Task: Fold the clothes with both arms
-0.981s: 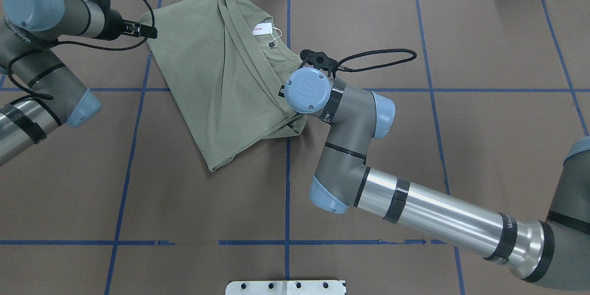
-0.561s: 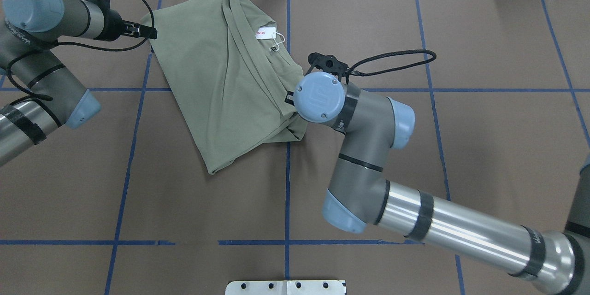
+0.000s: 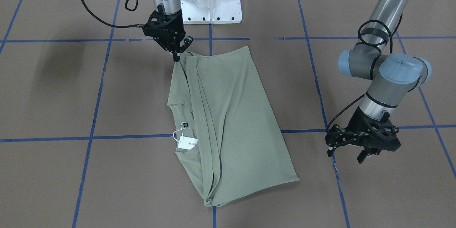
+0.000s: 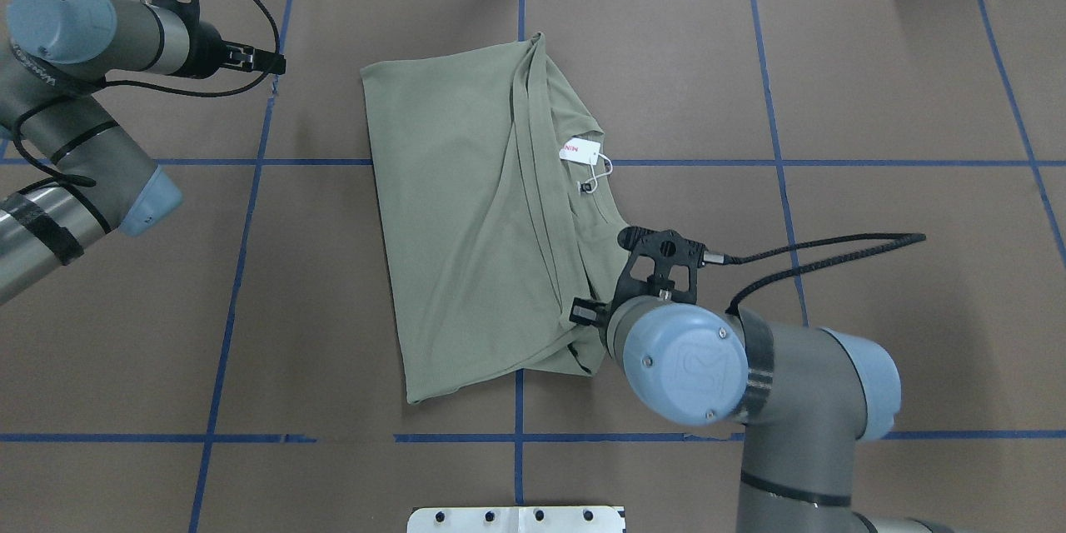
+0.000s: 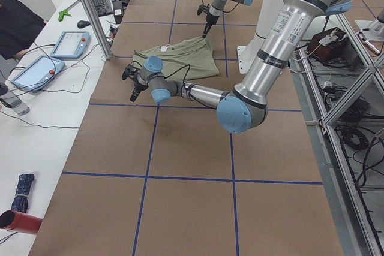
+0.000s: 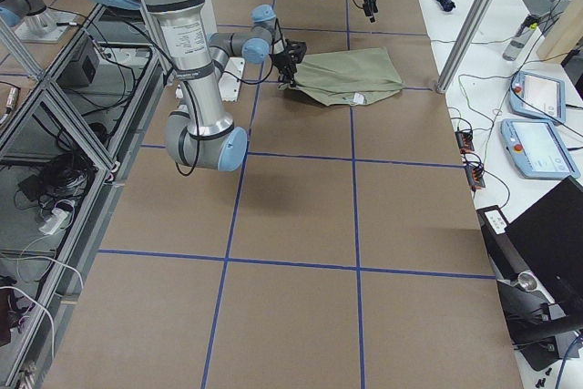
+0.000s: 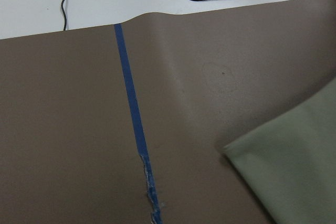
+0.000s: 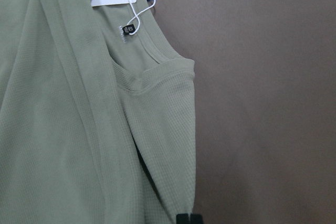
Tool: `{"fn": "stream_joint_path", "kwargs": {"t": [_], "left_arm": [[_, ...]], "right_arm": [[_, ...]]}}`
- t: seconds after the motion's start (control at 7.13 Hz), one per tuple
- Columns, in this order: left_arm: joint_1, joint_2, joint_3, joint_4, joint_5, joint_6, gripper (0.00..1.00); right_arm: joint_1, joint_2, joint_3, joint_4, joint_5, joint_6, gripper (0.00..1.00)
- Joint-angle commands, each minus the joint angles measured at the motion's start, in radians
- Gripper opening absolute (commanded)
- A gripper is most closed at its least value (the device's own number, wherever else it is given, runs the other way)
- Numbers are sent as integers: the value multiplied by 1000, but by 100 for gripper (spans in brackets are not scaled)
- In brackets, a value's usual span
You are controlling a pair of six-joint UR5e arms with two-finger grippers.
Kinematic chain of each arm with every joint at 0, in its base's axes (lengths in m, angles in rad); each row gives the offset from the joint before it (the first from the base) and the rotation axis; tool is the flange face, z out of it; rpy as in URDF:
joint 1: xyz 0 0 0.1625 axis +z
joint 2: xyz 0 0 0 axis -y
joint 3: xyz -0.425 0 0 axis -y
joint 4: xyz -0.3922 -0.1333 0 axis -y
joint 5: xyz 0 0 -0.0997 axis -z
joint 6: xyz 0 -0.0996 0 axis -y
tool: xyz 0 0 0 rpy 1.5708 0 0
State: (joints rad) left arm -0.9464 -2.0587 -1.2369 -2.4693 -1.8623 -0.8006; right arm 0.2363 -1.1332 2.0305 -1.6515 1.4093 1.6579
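Note:
I need to keep holding the shirt with my right gripper until its hang tag (image 3: 187,143) crosses the blue tape line (image 3: 141,136) toward the base, because the hang tag is still beyond the blue tape line.
The sage-green shirt (image 4: 466,216) lies folded lengthwise mid-table, its white hang tag (image 4: 580,151) at the neckline. My right gripper (image 3: 177,56) is shut on the shirt's near corner by the shoulder. The right wrist view shows its fingertips (image 8: 189,219) pinching the knit below the neck opening. My left gripper (image 3: 345,152) hovers open and holds nothing. It stands apart from the shirt's far corner (image 3: 294,178), over a blue tape line. In the left wrist view only that corner (image 7: 294,177) shows, at the lower right.
Blue tape lines (image 4: 250,266) grid the brown table cover. The white pedestal base (image 3: 210,0) stands at the robot's edge. Beyond the far edge are cables, an aluminium post (image 5: 90,10) and a desk with tablets (image 5: 36,70), where a person (image 5: 15,22) sits.
The left gripper has stayed in place. The right gripper has dragged the shirt toward the robot and to the right.

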Motion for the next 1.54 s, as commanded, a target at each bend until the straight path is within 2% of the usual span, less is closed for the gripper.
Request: {"fn": "stream_joint_path", "kwargs": {"t": [0.0,0.28,0.42,0.56,0.84,1.12,1.4], "left_arm": [[3,-1,-1,0,0,-8,100],[5,-3,-3,0,0,-11,100],[5,-3,-6,0,0,-11,100],[5,-3,-12,0,0,-11,100],[6,-3,-16,0,-2,-11,100],[11,-3,-16,0,-2,-11,100],[17,-1,-15,0,-2,-12,100]], "right_arm": [[-87,-22,37,-31,-73,43,0],[-115,-22,36,-33,-87,63,0],[-127,-23,30,-34,-99,63,99],[-126,-17,24,-36,-108,47,100],[-39,12,1,-34,-51,-155,100],[15,94,-117,-25,69,-386,100],[11,122,-191,-34,92,-560,100]]}}
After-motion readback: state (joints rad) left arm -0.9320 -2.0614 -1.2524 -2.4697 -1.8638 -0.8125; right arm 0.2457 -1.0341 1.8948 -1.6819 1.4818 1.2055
